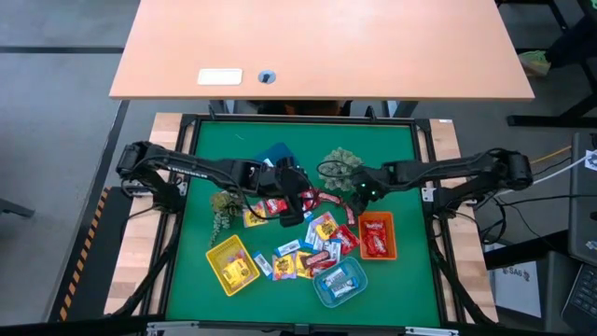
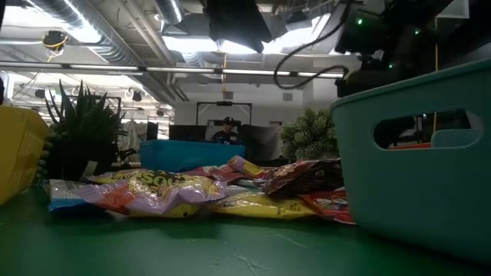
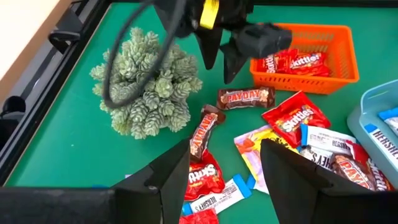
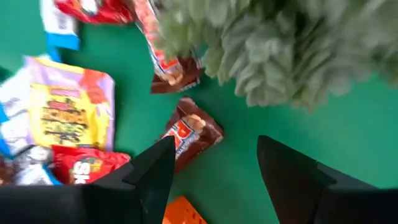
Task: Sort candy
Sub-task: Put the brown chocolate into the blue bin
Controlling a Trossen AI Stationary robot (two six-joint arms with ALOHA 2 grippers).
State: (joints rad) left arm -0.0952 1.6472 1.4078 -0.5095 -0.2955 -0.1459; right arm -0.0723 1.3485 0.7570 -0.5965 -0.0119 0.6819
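My right gripper should next pick up the brown PayDay sweet by its long edges, to sort it into the blue tray [image 1: 276,153].
Many wrapped candies [image 1: 312,245] lie in a loose pile on the green mat, between the trays. My left gripper [image 1: 291,207] hovers open over the pile's far left part; in its wrist view [image 3: 224,180] red, yellow and blue-and-white sweets lie below it. My right gripper [image 1: 348,198] hovers open near the pale green plant [image 1: 342,168]. In its wrist view [image 4: 214,180] a brown PayDay sweet [image 4: 189,134] lies flat on the mat just ahead of the fingers. The same sweet [image 3: 245,98] shows in the left wrist view, below the right gripper [image 3: 224,59].
An orange tray [image 1: 377,234] holds red sweets, a teal tray [image 1: 340,282] blue-and-white ones, a yellow tray [image 1: 231,264] yellow ones. A blue tray [image 1: 277,154] stands at the far side. A second plant [image 1: 224,205] stands at the left. Bare mat lies along the near edge.
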